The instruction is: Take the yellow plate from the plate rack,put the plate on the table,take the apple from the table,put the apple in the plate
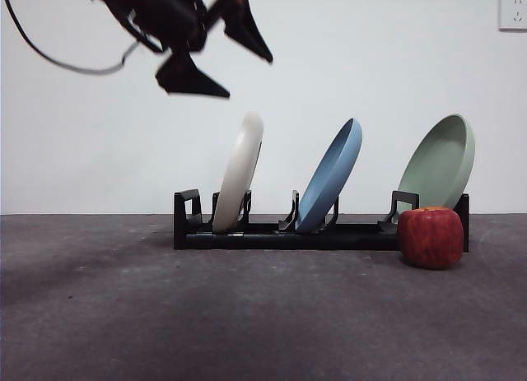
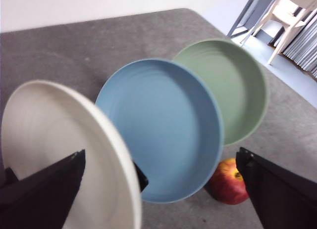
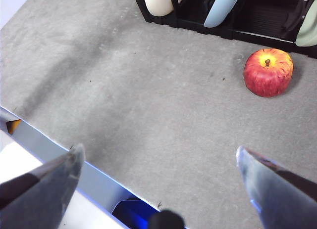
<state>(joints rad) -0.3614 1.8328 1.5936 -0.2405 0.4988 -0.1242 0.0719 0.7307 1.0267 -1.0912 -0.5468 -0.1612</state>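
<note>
Next, my left gripper grabs the creamy white plate by its free top rim (image 1: 252, 119) (image 2: 122, 157), since the rack's black dividers close in on the plate's lower edge.
The creamy white plate (image 1: 240, 171) stands on edge in the left slot of the black plate rack (image 1: 280, 233). It also shows in the left wrist view (image 2: 54, 135) and the right wrist view (image 3: 159, 1). The red apple (image 1: 431, 237) sits on the table (image 1: 247, 315) in front of the rack's right end, and shows in both wrist views (image 2: 229, 182) (image 3: 268, 71). My left gripper (image 1: 247, 76) is open and empty, hanging above the creamy white plate's top rim, apart from it (image 2: 161, 155). My right gripper (image 3: 159, 149) is open and empty, high over the table's near edge, far from the apple.
A blue plate (image 1: 331, 177) stands in the rack's middle slot and a sage-green plate (image 1: 440, 163) at its right end, just behind the apple. The table's edge (image 3: 59, 150) runs under the right gripper. A wall socket (image 1: 512, 11) is at the top right.
</note>
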